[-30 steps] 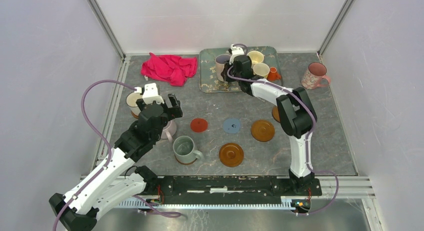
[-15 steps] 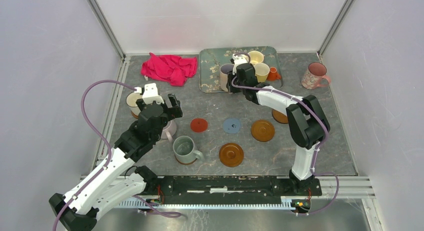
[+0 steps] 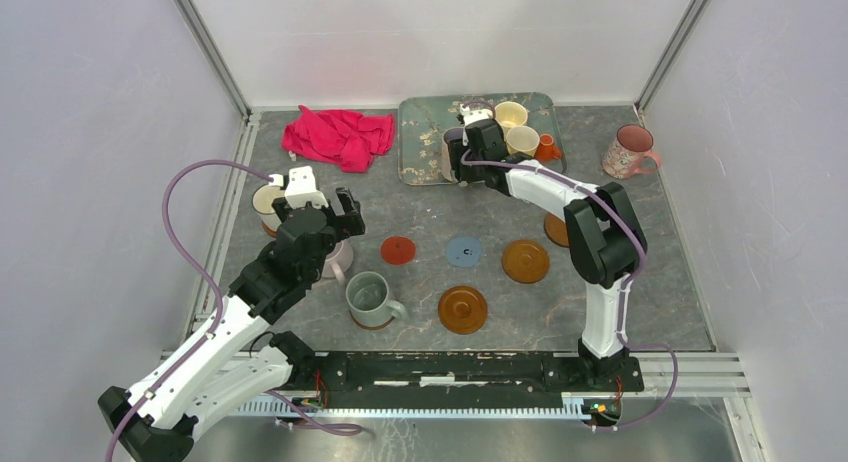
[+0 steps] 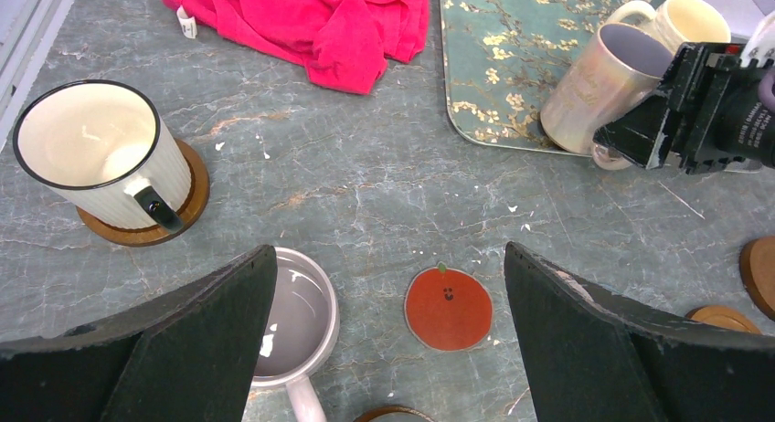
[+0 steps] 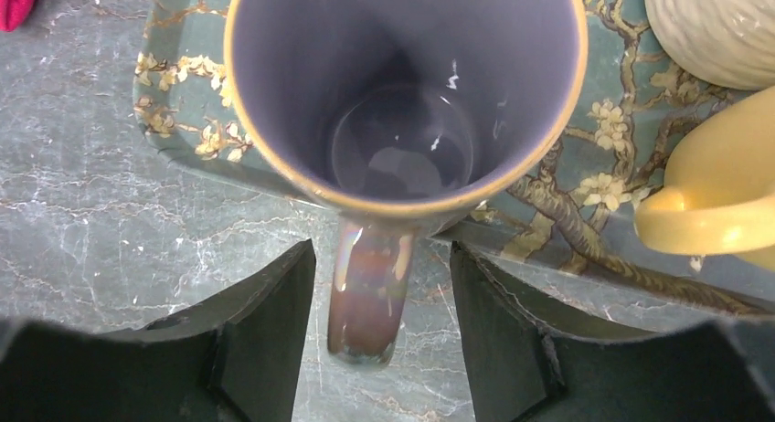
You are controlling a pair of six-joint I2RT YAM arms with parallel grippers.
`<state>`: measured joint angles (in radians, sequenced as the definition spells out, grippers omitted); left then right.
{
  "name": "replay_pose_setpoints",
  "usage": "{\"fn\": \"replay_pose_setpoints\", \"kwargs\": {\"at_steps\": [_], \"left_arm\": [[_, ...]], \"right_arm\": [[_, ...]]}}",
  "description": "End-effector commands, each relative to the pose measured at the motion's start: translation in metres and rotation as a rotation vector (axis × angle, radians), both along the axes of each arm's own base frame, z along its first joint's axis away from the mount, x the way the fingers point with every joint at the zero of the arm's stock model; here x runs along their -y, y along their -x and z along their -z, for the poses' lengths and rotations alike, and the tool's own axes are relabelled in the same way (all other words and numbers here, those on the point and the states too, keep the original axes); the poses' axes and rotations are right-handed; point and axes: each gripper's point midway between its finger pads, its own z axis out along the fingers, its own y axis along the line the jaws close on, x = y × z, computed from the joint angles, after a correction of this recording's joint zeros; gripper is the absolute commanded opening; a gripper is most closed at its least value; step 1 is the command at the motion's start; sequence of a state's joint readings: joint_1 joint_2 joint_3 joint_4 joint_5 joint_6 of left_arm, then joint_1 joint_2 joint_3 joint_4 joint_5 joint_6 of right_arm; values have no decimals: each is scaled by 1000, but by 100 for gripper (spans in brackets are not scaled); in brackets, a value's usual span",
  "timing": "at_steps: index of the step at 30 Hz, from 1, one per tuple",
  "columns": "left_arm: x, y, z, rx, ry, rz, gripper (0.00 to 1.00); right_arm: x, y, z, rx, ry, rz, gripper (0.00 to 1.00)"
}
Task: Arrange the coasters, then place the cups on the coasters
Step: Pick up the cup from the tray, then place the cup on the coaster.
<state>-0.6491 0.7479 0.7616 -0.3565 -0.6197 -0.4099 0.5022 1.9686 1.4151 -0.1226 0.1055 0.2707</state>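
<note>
The pearly mauve cup needs to go on a bare amber coaster. My right gripper should take hold of the cup by its handle next.
A pearly mauve cup with a purple inside sits at the near rim of the teal tray. My right gripper stands open, its jaws on either side of the handle with a gap on both sides. My left gripper hangs wide open and empty above the red coaster and a pale mauve cup. The cream cup and the grey-green cup each sit on a brown coaster. The blue coaster and two amber coasters lie bare.
On the tray also stand a cream cup, a yellow cup and a tiny orange cup. A pink floral mug stands far right. A red cloth lies back left. My right arm half hides another amber coaster.
My right gripper drew the pearly cup toward the tray's near edge, then opened and let go of its handle. The left arm has not moved.
</note>
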Motion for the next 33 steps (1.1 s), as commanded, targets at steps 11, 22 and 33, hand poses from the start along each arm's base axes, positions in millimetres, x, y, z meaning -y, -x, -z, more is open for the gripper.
{"fn": "replay_pose_setpoints", "kwargs": {"at_steps": [11, 22, 33], "left_arm": [[-2, -3, -8, 33, 39, -26, 100], [-1, -3, -8, 31, 37, -25, 100], [-1, -3, -7, 30, 37, -25, 100]], "right_arm": [[-2, -12, 6, -18, 95, 19, 61], [-7, -15, 7, -23, 100, 1, 43], [-17, -16, -17, 26, 91, -44, 0]]}}
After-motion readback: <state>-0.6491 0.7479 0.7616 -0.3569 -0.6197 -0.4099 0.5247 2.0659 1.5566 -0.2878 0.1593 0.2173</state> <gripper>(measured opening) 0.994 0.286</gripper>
